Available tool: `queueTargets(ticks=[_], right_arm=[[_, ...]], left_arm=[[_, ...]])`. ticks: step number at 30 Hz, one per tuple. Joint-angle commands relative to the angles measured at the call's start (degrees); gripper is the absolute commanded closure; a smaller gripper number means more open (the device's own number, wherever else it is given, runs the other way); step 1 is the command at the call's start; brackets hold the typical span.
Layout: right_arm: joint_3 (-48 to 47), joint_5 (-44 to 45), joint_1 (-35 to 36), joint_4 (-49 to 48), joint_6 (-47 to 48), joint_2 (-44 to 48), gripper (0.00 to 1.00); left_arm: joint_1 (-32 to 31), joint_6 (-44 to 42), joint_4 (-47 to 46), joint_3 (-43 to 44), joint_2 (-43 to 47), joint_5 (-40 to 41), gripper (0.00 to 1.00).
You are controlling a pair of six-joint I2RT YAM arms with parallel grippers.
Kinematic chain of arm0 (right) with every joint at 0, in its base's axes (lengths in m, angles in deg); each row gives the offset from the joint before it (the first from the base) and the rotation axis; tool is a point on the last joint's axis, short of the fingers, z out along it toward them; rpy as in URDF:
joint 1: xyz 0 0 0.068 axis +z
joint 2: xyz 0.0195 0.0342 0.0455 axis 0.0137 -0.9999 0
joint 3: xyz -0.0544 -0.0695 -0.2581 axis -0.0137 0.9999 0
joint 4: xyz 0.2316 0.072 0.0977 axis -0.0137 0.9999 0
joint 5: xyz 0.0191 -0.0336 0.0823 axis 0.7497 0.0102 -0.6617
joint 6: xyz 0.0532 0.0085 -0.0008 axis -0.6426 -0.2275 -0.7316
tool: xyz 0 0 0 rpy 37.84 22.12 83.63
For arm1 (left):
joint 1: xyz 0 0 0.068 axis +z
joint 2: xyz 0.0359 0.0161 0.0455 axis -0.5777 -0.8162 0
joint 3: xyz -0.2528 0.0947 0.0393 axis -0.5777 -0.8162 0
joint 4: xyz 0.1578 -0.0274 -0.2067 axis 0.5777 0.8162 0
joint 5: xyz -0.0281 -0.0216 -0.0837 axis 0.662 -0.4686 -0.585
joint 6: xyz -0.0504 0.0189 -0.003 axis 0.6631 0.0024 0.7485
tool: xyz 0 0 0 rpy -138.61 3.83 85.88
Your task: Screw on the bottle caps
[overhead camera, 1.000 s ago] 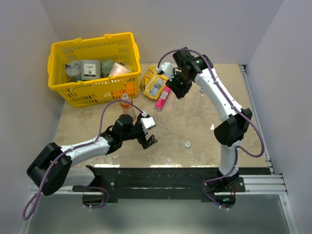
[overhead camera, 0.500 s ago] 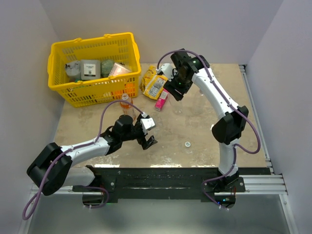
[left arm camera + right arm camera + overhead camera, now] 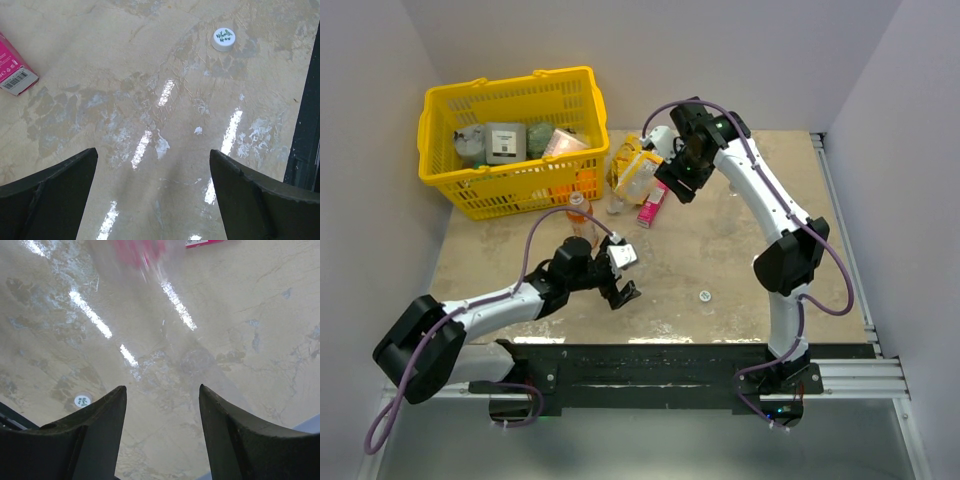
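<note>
My right gripper should go to the orange-drink bottle and pick up its neck (image 3: pixel 578 201) from above. The bottle's body then stays free for handing to my left gripper.
A white bottle cap (image 3: pixel 704 296) with a green mark lies alone on the table, also seen in the left wrist view (image 3: pixel 223 39) and the right wrist view (image 3: pixel 82 400). My left gripper (image 3: pixel 623 287) hovers low to the cap's left, open and empty (image 3: pixel 152 160). My right gripper (image 3: pixel 677 186) hangs above the back of the table, open with nothing between its fingers (image 3: pixel 162 389). A clear bottle (image 3: pixel 623 195) leans tipped against the yellow packets, left of that gripper; it shows only as a blur (image 3: pixel 135 257) in the right wrist view. An orange-drink bottle (image 3: pixel 578 215) stands by the basket.
A yellow basket (image 3: pixel 510 190) holding several items stands at the back left. Yellow snack packets (image 3: pixel 640 165) and a pink packet (image 3: pixel 653 205) lie beside it; the pink packet also shows in the left wrist view (image 3: pixel 12 75). A black rail (image 3: pixel 305 125) runs along the table's near edge.
My right gripper has gone from shut to open and shifted a little left. The clear bottle that stood under it has tipped left towards the yellow packets. The left arm has barely moved.
</note>
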Motion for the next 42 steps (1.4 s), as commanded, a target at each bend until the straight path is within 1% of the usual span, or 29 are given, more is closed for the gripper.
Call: queueTargets(ticks=[1,2,4,5,6,7,8,9,10,11,12,13,14,15,16,17,18,19,20,22,23,24,25,27,31,35,37,41,42], right_arm=[[-2.9,-0.2,-0.2,-0.1,-0.2,0.2,0.37],[-3.2,-0.9,-0.3,-0.1,0.0,0.4,0.37],[-4.7,-2.4,-0.1,-0.2,0.4,0.8,0.36],[-5.5,-5.6,-0.1,0.0,0.9,1.1,0.36],[-7.3,-7.4,-0.1,-0.3,1.7,1.5,0.36],[-8.5,-9.1,0.1,-0.6,1.6,1.7,0.34],[-10.0,-14.2,0.2,-1.1,1.5,1.7,0.32],[-13.3,-16.8,0.6,-1.2,1.5,1.4,0.31],[-14.2,-19.6,0.9,-1.9,1.2,1.1,0.29],[-14.4,-21.5,2.1,-5.3,0.4,1.1,0.28],[-13.1,-23.4,2.9,-7.7,-1.8,1.3,0.27],[-11.9,-23.8,3.8,-10.5,-3.0,1.6,0.26],[-10.3,-24.2,5.8,-16.6,-4.4,2.4,0.26],[-6.6,-24.6,7.0,-19.7,-5.6,3.0,0.26],[-3.9,-24.4,8.1,-23.3,-6.3,3.9,0.25],[-1.0,-24.3,10.2,-30.9,-7.0,5.9,0.24],[4.6,-24.5,11.2,-34.6,-7.7,6.9,0.24],[7.1,-25.0,12.0,-38.0,-8.1,7.5,0.22],[9.2,-25.3,13.4,-44.1,-9.7,7.9,0.20],[11.5,-25.8,14.5,-47.8,-11.9,6.6,0.19],[11.2,-26.0,15.3,-50.0,-14.2,5.4,0.19],[9.9,-26.7,15.4,-50.6,-15.3,3.4,0.18],[9.3,-27.2,15.7,-51.0,-15.9,2.5,0.08],[8.3,-25.0,17.1,-53.2,-17.0,1.4,0.07],[5.2,-21.2,18.2,-54.0,-18.1,-2.4,0.06],[3.7,-17.2,18.9,-53.0,-17.5,-5.1,0.09],[4.4,-15.8,18.9,-52.7,-17.2,-5.6,0.16],[7.7,-15.4,19.1,-52.5,-16.3,-4.9,0.19],[8.4,-15.1,19.2,-52.6,-16.2,-4.6,0.23]], left_arm=[[1.8,-5.9,5.1,1.5,7.4,-2.6,0.01],[2.5,-7.0,6.3,1.2,9.8,-3.4,0.01],[6.2,-7.5,9.8,1.8,17.9,-4.5,0.01],[10.0,-6.9,10.6,2.1,20.7,-4.5,0.00],[11.6,-6.6,11.7,3.9,24.8,-3.4,0.00],[12.8,-6.9,15.5,5.3,26.2,-1.9,0.00],[14.6,-7.1,17.1,6.8,27.3,-0.4,0.00],[15.5,-7.1,22.1,10.0,29.1,1.7,0.00],[16.4,-7.1,23.7,11.3,30.1,2.2,0.00],[18.3,-6.4,24.8,12.5,30.8,3.3,0.00],[19.3,-5.3,26.0,14.8,31.9,7.1,0.00],[20.6,-2.4,26.5,16.0,31.9,9.0,0.00],[23.7,-1.2,26.8,18.9,31.8,10.2,0.00],[25.6,0.2,26.7,20.4,31.2,11.2,0.00],[27.7,3.2,26.4,22.0,30.7,11.1,0.00],[32.0,4.6,25.9,25.2,30.1,10.6,0.00],[34.3,6.0,25.2,27.0,28.1,9.6,0.00],[36.6,8.6,25.1,28.7,26.9,9.2,0.00],[42.1,10.1,25.0,32.1,25.5,8.6,0.00],[49.4,17.0,25.0,35.1,21.3,2.4,0.00],[56.0,19.4,24.9,36.8,19.9,-0.8,0.00],[56.9,20.9,24.8,37.3,18.1,-1.3,0.00],[56.9,20.9,25.3,37.7,17.8,-0.2,0.00],[56.9,20.3,22.4,35.5,19.3,-1.4,0.00],[57.0,21.7,22.1,34.1,19.9,-2.9,0.00],[56.9,22.1,22.4,33.7,20.2,-4.9,0.01],[56.8,21.0,22.6,33.7,20.3,-6.4,0.01],[56.8,19.9,23.4,33.9,20.0,-6.5,0.01],[56.6,19.4,23.4,33.8,19.9,-6.7,0.01]])
